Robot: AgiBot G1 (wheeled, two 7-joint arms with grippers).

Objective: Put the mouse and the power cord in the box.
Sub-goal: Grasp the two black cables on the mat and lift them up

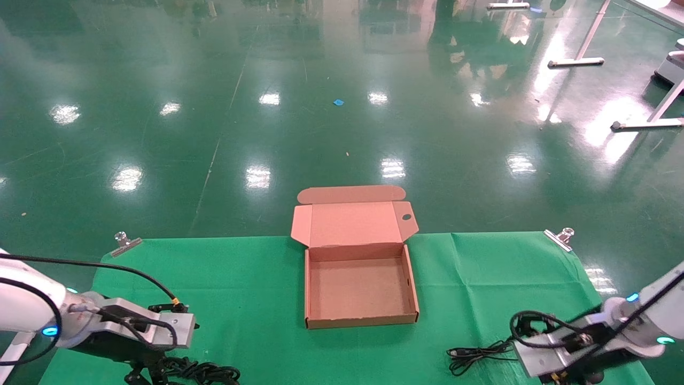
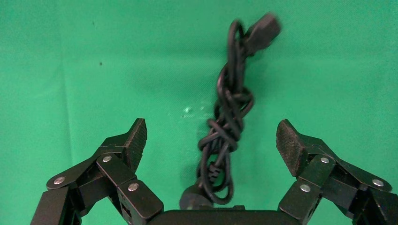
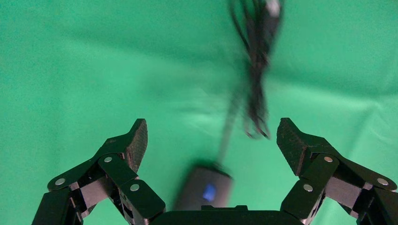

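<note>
Next, my left gripper grabs the power cord around its knotted middle [image 2: 226, 123], since it lies in a long bundle with a plug at each end [image 2: 263, 33].
The box [image 1: 360, 321] lies open and empty in the middle of the green cloth, its lid folded back on the far side. The power cord [image 2: 227, 122] is a knotted black bundle on the cloth at the near left [image 1: 206, 371]. My left gripper [image 2: 211, 136] hangs open just above it, one finger on each side, not touching. The mouse [image 3: 204, 190], black with a blue spot, lies on the cloth at the near right. My right gripper [image 3: 211, 136] is open over it. The thin mouse cable [image 1: 475, 355] trails left of that gripper.
A green cloth [image 1: 256, 278] covers the table, held by metal clips at the far corners [image 1: 125, 241] [image 1: 560, 237]. Beyond the far edge is a glossy green floor with table legs [image 1: 582, 53] at the far right. Bare cloth lies on both sides of the box.
</note>
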